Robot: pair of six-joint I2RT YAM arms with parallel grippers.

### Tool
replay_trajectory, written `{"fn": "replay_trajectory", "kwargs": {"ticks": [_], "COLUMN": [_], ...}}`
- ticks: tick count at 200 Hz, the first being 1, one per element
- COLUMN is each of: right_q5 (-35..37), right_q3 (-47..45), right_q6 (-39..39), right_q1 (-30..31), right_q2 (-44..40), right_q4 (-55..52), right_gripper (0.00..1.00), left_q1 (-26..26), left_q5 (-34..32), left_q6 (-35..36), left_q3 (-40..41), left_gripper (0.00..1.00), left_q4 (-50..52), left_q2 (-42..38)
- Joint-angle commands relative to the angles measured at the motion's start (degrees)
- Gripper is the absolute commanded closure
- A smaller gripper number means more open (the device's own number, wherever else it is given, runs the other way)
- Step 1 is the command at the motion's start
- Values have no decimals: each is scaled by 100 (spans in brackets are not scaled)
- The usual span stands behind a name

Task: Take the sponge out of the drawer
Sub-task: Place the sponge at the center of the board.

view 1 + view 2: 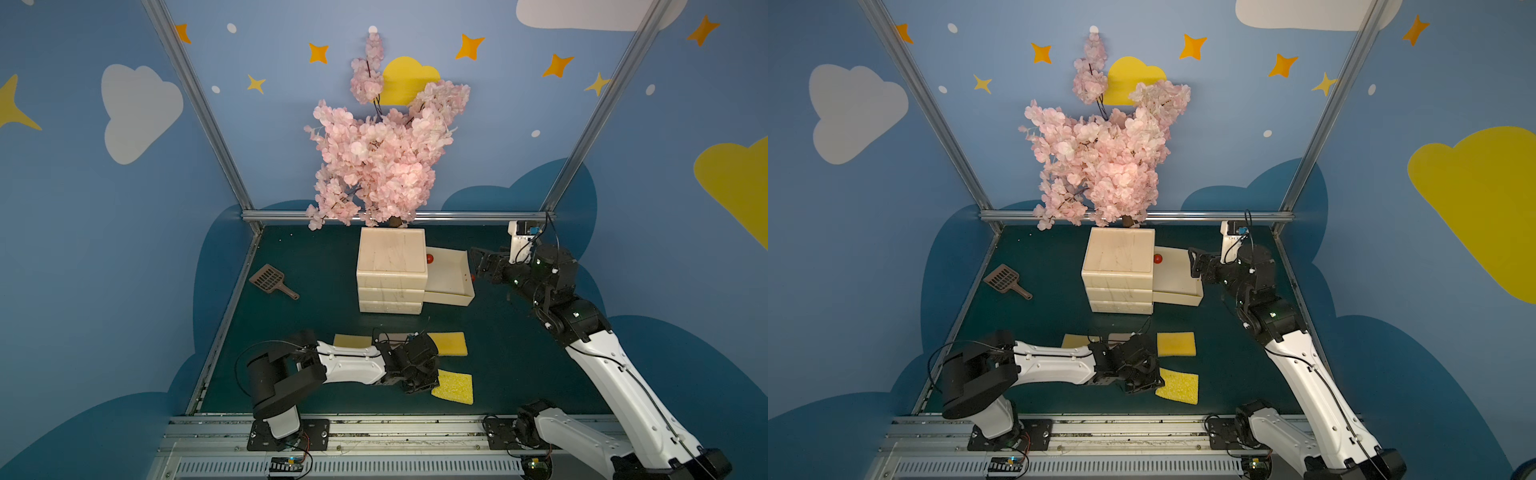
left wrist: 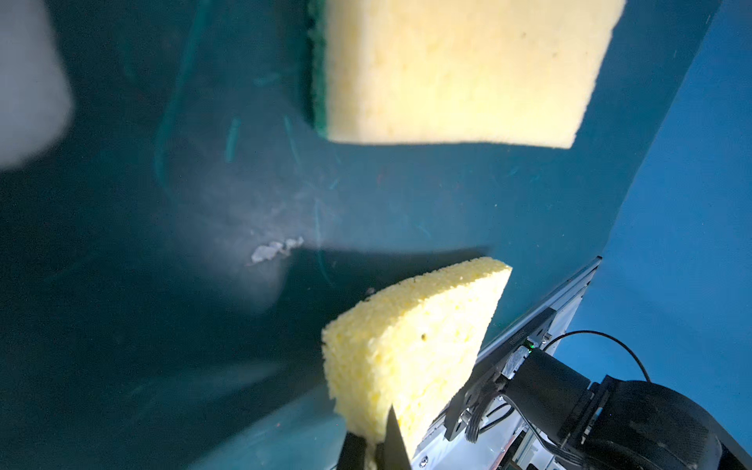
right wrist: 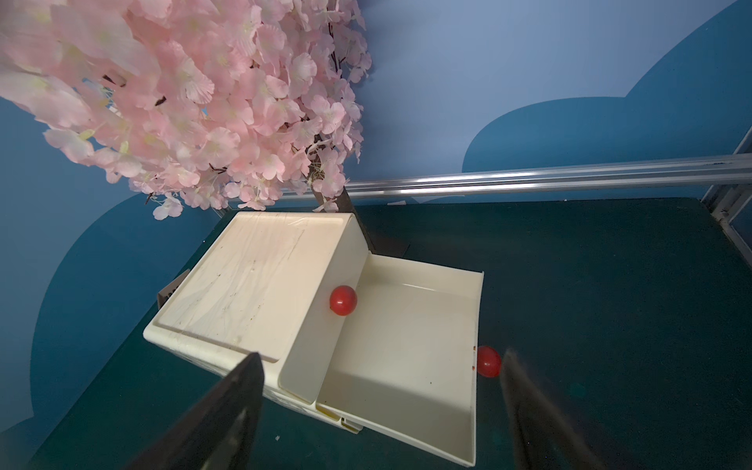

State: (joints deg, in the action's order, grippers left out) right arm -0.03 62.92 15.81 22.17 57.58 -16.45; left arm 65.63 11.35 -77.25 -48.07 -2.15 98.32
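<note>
The left gripper should open now: the porous yellow sponge's far edge meets the mat beyond the left gripper's fingers, so the sponge would settle flat if the gripper opened now.
A cream drawer unit (image 1: pixel 390 270) stands at the back middle. Its middle drawer (image 1: pixel 451 286) is pulled out to the right and holds nothing. Near the front of the green mat, my left gripper (image 1: pixel 428 384) is shut on one corner of a porous yellow sponge (image 1: pixel 454 388), also seen in the left wrist view (image 2: pixel 411 346). The sponge sits tilted, low over the mat. My right gripper (image 1: pixel 473 262) is open at the drawer's front, with its fingers apart beside the red knob (image 3: pixel 488 361) and nothing between them.
Beyond the left gripper lie a smooth yellow sponge with a green underside (image 1: pixel 449 343), a tan pad (image 1: pixel 351 340) and a brownish pad (image 1: pixel 395 335). A brown slotted scoop (image 1: pixel 272 280) lies at the left. A pink blossom tree (image 1: pixel 382 158) rises behind the drawer unit. The white device (image 1: pixel 519 241) at the back right is part of my right arm.
</note>
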Motion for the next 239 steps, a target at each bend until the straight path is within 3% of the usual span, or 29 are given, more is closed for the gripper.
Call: {"fn": "replay_trajectory", "kwargs": {"ticks": [1, 24, 143, 163, 215, 239], "right_q5": [35, 38, 144, 161, 266, 293], "right_q3": [19, 19, 19, 28, 141, 244], "right_q6": [-27, -33, -97, -106, -215, -223], "right_q1": [55, 85, 121, 121, 20, -74], "right_q2": [16, 16, -19, 7, 212, 342], "right_q4": [105, 110, 94, 80, -25, -86], "right_gripper": [10, 10, 10, 10, 10, 10], "left_q1": [-41, -41, 20, 29, -32, -91], "left_q5": [30, 59, -163, -220, -714, -822], "left_q6": [-120, -159, -150, -50, 891, 1818], "left_q3": [61, 22, -54, -74, -890, -1375], "left_gripper": [97, 85, 57, 46, 32, 16], "left_q4": [-127, -92, 469, 545, 1993, 2399], "left_q2": [94, 141, -123, -235, -740, -969]}}
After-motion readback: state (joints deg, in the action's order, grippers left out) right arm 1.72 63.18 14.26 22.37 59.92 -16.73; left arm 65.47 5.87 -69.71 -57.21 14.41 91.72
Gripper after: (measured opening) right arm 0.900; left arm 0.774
